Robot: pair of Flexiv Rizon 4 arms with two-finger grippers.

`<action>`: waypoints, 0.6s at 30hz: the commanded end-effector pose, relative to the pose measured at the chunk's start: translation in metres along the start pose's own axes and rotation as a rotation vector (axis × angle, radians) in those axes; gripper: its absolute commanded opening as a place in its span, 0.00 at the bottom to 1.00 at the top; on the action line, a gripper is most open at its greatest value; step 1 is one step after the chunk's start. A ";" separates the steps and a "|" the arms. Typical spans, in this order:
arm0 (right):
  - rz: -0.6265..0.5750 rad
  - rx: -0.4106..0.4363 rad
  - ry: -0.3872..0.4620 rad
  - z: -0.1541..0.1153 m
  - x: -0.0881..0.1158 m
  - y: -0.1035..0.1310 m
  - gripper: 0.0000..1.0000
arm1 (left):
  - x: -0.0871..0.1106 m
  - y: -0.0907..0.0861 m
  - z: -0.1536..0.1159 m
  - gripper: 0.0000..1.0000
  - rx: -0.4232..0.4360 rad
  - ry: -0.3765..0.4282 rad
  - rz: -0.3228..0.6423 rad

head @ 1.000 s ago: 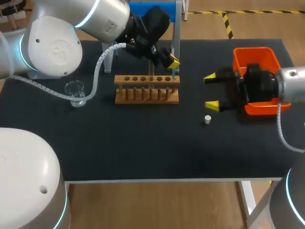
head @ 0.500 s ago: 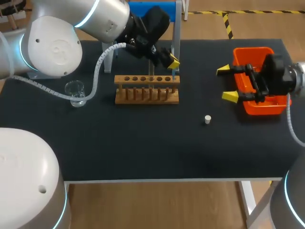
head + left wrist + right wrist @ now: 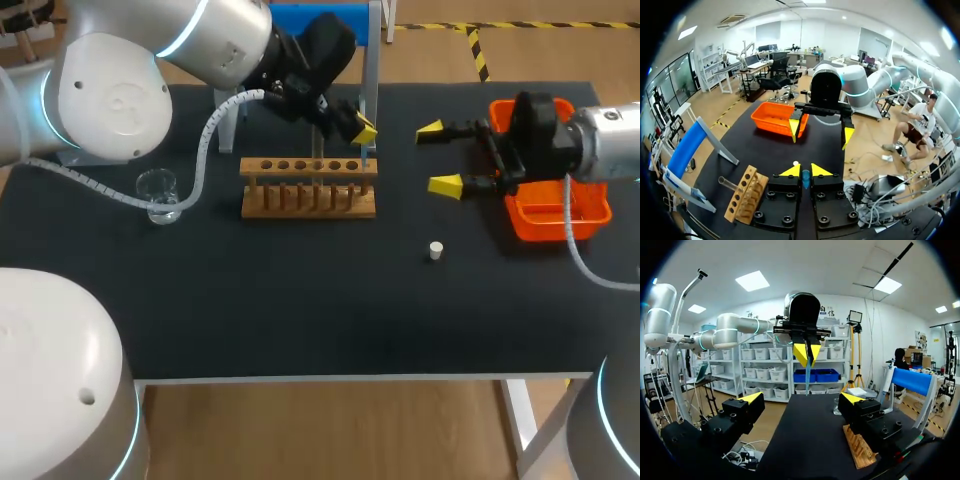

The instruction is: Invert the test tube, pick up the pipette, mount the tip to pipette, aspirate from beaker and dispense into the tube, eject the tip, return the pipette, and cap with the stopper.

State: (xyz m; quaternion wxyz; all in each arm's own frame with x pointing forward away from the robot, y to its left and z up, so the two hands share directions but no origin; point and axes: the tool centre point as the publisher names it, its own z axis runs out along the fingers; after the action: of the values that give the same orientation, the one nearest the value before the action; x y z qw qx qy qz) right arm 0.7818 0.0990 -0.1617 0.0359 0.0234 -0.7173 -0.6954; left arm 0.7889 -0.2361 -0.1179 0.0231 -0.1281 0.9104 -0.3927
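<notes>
Next, my right gripper grabs the tip by its bare blue body [image 3: 808, 375], since my left gripper's yellow fingers cover the tip's upper end.
My left gripper [image 3: 362, 130] hangs over the right end of the wooden rack [image 3: 308, 187], shut on a thin blue tip [image 3: 366, 153] that points down. Its wrist view shows the blue tip [image 3: 805, 179] pinched between the closed fingers. A clear test tube [image 3: 729, 184] stands in the rack. My right gripper [image 3: 438, 157] is open and empty, level with the left gripper and facing it from the right. In the right wrist view the blue tip [image 3: 807, 374] hangs straight ahead of my open right gripper [image 3: 802, 399]. A white stopper [image 3: 435, 250] lies on the mat. A glass beaker [image 3: 158, 193] stands at the left.
An orange bin [image 3: 556, 215] sits at the right edge, partly under my right arm. A blue stand [image 3: 325, 18] with grey legs rises behind the rack. Black mat lies open in front of the rack and around the stopper.
My right gripper rose from beside the stopper, swung back over the bin, then came left to face the left gripper. It stayed open. The left arm kept still.
</notes>
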 end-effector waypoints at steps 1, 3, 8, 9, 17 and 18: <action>-0.019 0.010 -0.003 0.015 -0.004 0.003 1.00 | 0.000 -0.001 -0.002 0.00 -0.005 0.001 -0.001; -0.035 0.010 -0.005 0.022 -0.007 0.003 1.00 | 0.000 -0.001 -0.002 0.00 -0.005 0.001 -0.001; -0.064 0.019 -0.026 0.040 -0.014 0.003 1.00 | 0.000 -0.001 -0.002 0.00 -0.005 0.001 -0.001; -0.066 0.020 -0.027 0.042 -0.014 0.004 1.00 | 0.000 -0.001 -0.002 0.00 -0.005 0.001 -0.001; -0.051 0.019 -0.036 0.060 -0.024 0.003 1.00 | 0.000 -0.001 -0.002 0.00 -0.005 0.001 -0.001; -0.047 0.017 -0.035 0.061 -0.024 0.004 1.00 | 0.000 -0.001 -0.002 0.00 -0.005 0.001 -0.001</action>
State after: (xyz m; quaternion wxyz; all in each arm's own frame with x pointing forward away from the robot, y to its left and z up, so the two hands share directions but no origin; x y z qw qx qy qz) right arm 0.7968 0.1547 -0.1591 0.0051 0.0282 -0.7234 -0.6898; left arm 0.7890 -0.2361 -0.1177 0.0230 -0.1281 0.9105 -0.3926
